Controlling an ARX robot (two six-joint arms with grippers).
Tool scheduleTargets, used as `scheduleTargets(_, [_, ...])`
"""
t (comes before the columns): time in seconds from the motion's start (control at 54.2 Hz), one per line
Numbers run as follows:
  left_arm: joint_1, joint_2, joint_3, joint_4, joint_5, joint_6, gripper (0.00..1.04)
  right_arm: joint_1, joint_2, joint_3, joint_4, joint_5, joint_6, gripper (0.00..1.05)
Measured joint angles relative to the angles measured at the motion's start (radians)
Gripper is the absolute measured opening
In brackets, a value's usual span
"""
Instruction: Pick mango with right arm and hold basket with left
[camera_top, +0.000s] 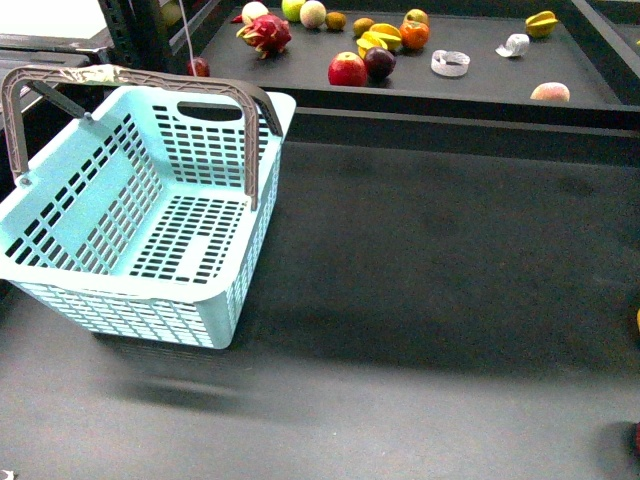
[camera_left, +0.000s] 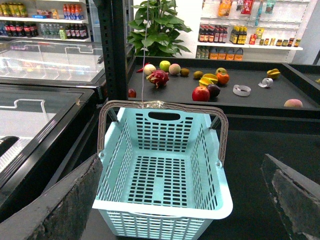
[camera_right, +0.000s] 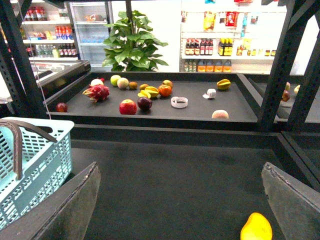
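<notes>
The left gripper grabs the basket by its grey-brown swing handle (camera_left: 160, 104) next, to hold it steady for the mango.
The light turquoise basket (camera_top: 90, 205) stands on the dark floor at the left, empty, with its grey-brown handles (camera_top: 140, 78) raised. In the left wrist view the basket (camera_left: 162, 205) lies straight ahead between my left gripper's fingers (camera_left: 65, 210). My left gripper (camera_left: 182, 159) is open and apart from the rim. The mango (camera_right: 256, 227), smooth and yellow-orange, lies on the dark floor well away from my right gripper (camera_right: 181, 167), which is open and holds nothing. Neither arm shows in the front view.
A raised black display shelf (camera_top: 450, 105) behind holds a red apple (camera_top: 347, 69), a dragon fruit (camera_top: 265, 33), an orange fruit (camera_top: 414, 34), star fruit (camera_top: 541, 22) and a tape roll (camera_top: 450, 63). A glass freezer (camera_left: 35, 115) stands left of the basket. Black posts (camera_right: 280, 65) rise at the right.
</notes>
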Motion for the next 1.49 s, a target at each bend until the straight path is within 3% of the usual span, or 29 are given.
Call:
scheduleTargets(0.074, [-0.006, 0.002, 0.001, -0.002, -0.017, -0.008, 0.97, 0.0, 0.0, 0.0, 0.0, 0.0, 0.0, 0.96])
scheduleTargets(0.184, [-0.115, 0.107, 0.005, -0.007, -0.386, -0.19, 0.97, 0.0, 0.0, 0.0, 0.0, 0.001, 0.0, 0.96])
scheduleTargets(0.277, [-0.111, 0.237, 0.009, 0.073, -0.495, -0.352, 0.97, 0.0, 0.0, 0.0, 0.0, 0.0, 0.0, 0.96])
scheduleTargets(0.498, [-0.08, 0.756, 0.072, 0.478, -0.433, -0.609, 0.97, -0.001, 0.0, 0.0, 0.0, 0.0, 0.0, 0.96])
scheduleTargets(0.664, [-0.053, 1.225, 0.208, 0.734, -0.329, -0.829, 0.97, -0.001, 0.0, 0.0, 0.0, 0.0, 0.0, 0.96])
scheduleTargets(1.033, [-0.06, 1.624, 0.469, 0.82, -0.249, -1.08, 0.97, -0.001, 0.0, 0.0, 0.0, 0.0, 0.0, 0.96])
scheduleTargets(1.494, [-0.086, 2.024, 0.903, 0.718, -0.216, -1.284, 0.97, -0.001, 0.0, 0.0, 0.0, 0.0, 0.0, 0.96])
